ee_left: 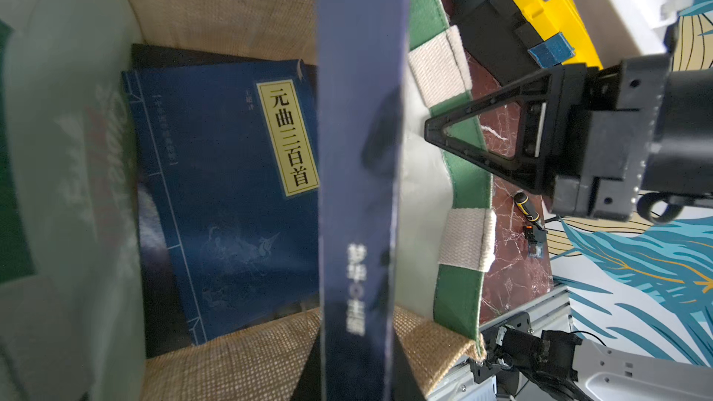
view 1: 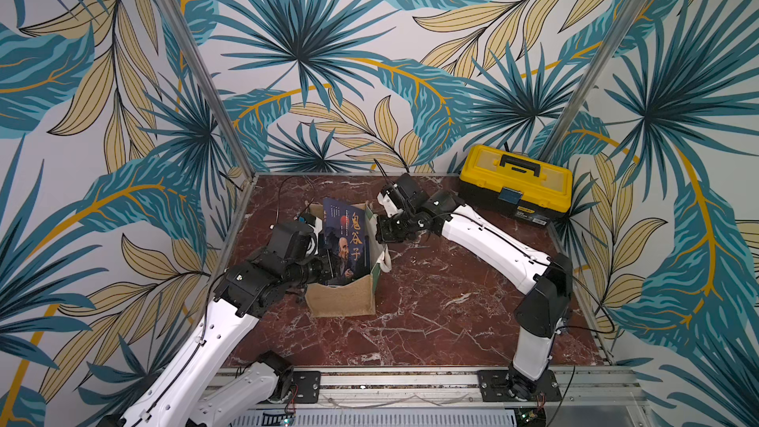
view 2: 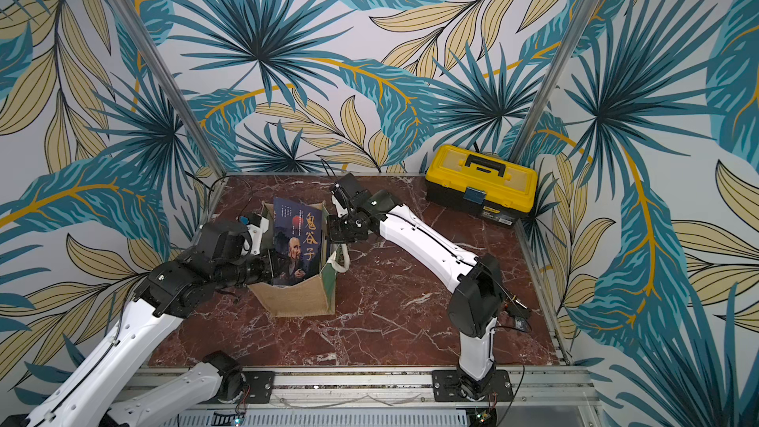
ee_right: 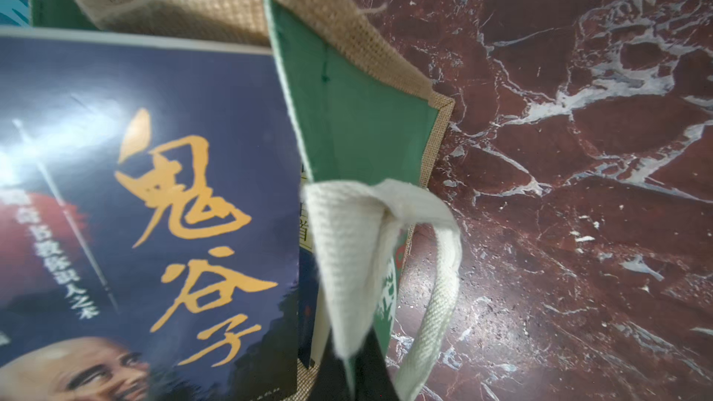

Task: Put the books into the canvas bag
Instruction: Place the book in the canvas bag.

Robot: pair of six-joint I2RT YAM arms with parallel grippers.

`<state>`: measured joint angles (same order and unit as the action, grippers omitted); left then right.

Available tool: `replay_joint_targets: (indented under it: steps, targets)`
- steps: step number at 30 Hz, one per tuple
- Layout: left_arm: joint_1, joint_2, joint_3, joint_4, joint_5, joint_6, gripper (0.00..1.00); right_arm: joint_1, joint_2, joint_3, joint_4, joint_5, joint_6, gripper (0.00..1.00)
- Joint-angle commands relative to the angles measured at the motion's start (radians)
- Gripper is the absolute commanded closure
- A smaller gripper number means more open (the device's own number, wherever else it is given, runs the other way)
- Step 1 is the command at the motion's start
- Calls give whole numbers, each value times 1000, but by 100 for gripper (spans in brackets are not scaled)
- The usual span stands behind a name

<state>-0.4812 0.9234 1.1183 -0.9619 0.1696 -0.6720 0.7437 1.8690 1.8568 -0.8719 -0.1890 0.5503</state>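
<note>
The left gripper should open next and let the navy book (ee_left: pixel 358 148) drop, as the book is already within the canvas bag's opening, above the blue book (ee_left: pixel 230 215).
The canvas bag (view 1: pixel 343 299) (view 2: pixel 295 299) stands open on the marble table, tan burlap with green side panels (ee_right: pixel 347 121). A navy book with an orange title (view 1: pixel 345 240) (view 2: pixel 293 240) (ee_right: pixel 154 206) is held aslant in its mouth, spine up. My left gripper (view 1: pixel 326 258) (ee_left: pixel 357 345) is shut on this book's spine, over the bag's left side. My right gripper (view 1: pixel 380 234) (ee_right: pixel 355 364) is shut on the bag's right panel, beside the white handle (ee_right: pixel 359 233). A blue book with a yellow title strip (ee_left: pixel 231 187) lies flat on the bag's floor, on a darker one.
A yellow-and-black toolbox (view 1: pixel 515 182) (view 2: pixel 480 182) sits at the back right corner. A small screwdriver (ee_left: pixel 526 206) and loose wiring (view 2: pixel 517 314) lie by the right edge. Metal frame posts and leaf-patterned walls close in the table on three sides.
</note>
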Motion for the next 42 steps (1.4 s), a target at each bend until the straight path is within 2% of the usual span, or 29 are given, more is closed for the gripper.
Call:
replay_joint_targets:
  steps: [1,13,18,19,23,25,29,34,39,42]
  targets:
    - [17,7,30,8,67,5,100,-23,-22,1,71,-13,14,100]
    - [125,215,32,29,234,50,100,-32,-21,-19,71,-39,13,100]
    - [180,222,-39,29,212,57,100,-38,-31,-36,78,-38,9,100]
    - [184,217,-40,29,202,57,95,-39,-31,-37,78,-34,8,100]
    - [185,183,-9,29,165,69,62,-44,-24,-32,79,-44,6,100]
    - [185,158,25,24,139,73,55,-46,-22,-27,80,-44,5,100]
    - [187,109,129,-17,80,88,49,-47,-22,-25,80,-41,3,100]
    - [193,83,233,-80,8,111,46,-59,-21,-24,76,-38,-1,100]
    - [206,82,249,-140,-102,129,43,-91,-40,-8,46,-12,-17,100]
    - [212,78,232,-148,-115,129,40,-114,-67,-11,30,16,-31,100]
